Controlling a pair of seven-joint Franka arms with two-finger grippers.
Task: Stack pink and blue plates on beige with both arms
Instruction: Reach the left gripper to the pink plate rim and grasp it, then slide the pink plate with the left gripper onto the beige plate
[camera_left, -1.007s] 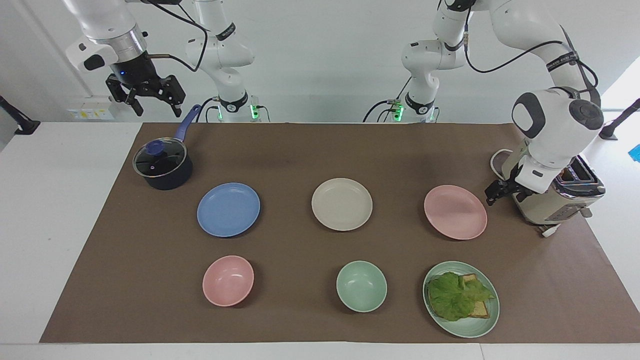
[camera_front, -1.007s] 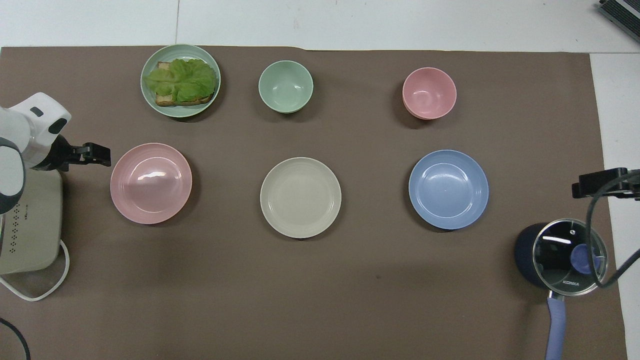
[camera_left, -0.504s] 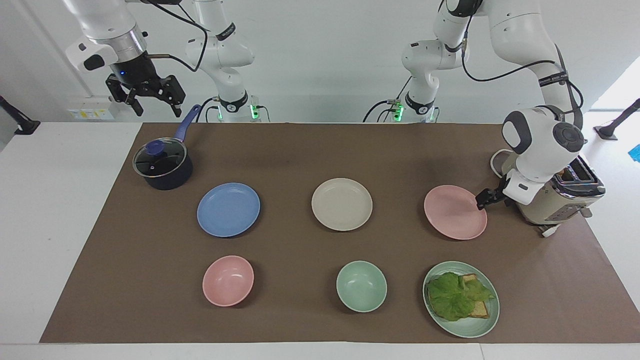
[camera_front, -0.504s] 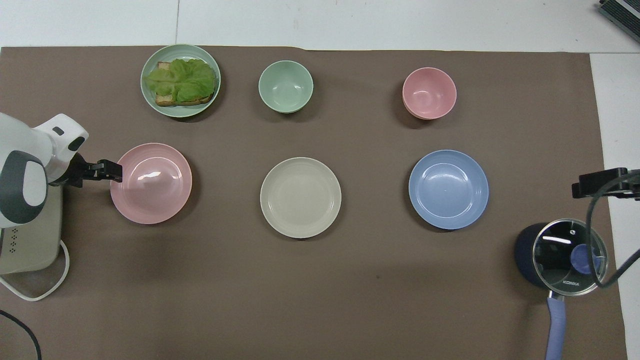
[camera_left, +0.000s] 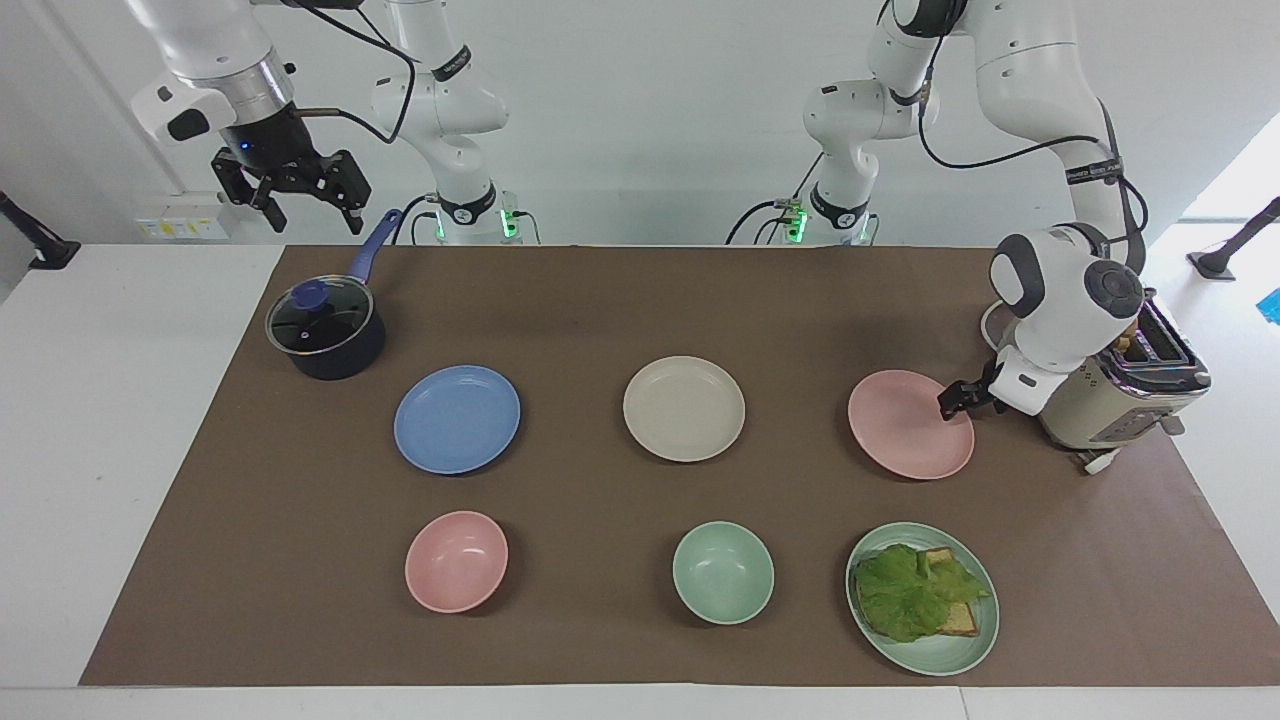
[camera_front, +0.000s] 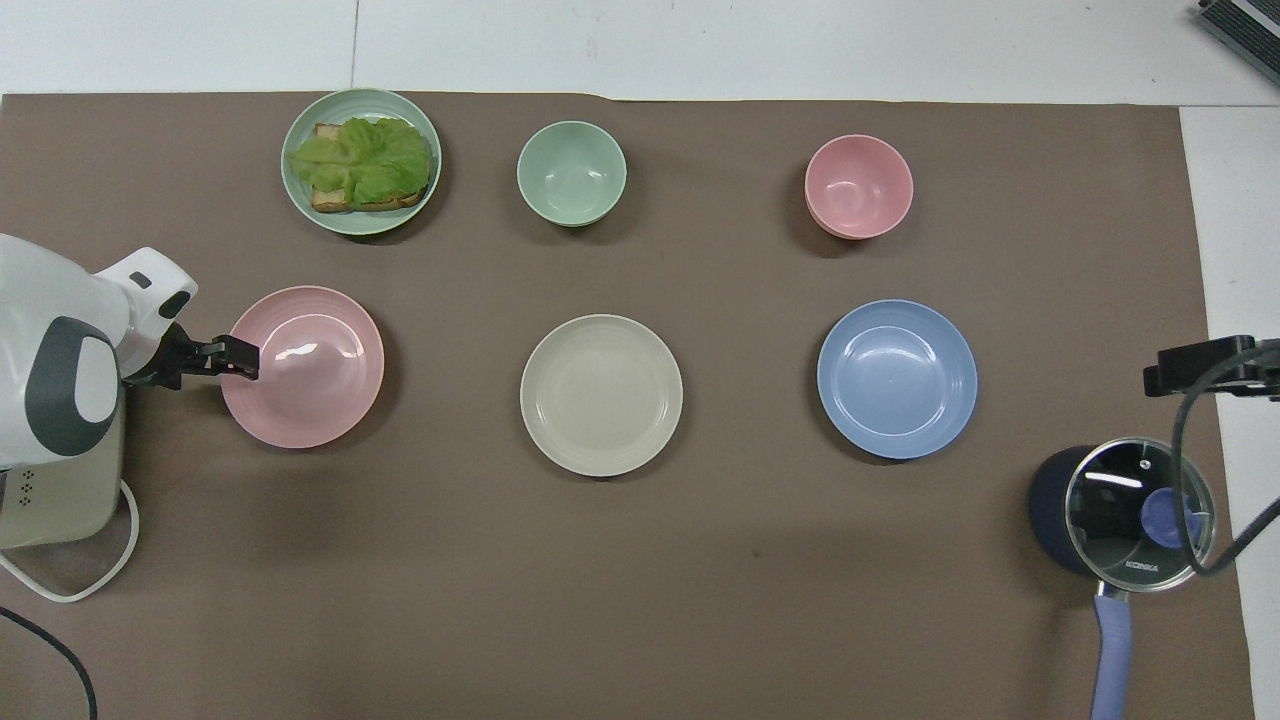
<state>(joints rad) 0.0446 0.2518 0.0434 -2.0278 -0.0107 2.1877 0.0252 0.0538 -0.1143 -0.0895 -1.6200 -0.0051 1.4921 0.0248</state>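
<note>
The pale pink plate's round side is far wider than my left gripper opens, so I next need to pick up the plate with my left gripper by its thin rim.
Three plates lie in a row across the brown mat. The pale pink plate is toward the left arm's end, the beige plate is in the middle, and the blue plate is toward the right arm's end. My left gripper is low at the pink plate's rim on the toaster's side, open, with its tips just over the edge. My right gripper hangs open high in the air off the pot's side away from its handle and holds nothing.
A dark pot with a glass lid stands beside the blue plate, nearer the robots. A beige toaster stands beside the pink plate. Farther out lie a pink bowl, a green bowl and a mint plate with lettuce on toast.
My left gripper has moved from beside the toaster toward the pink plate and now reaches its rim. The right arm has stayed where it was.
</note>
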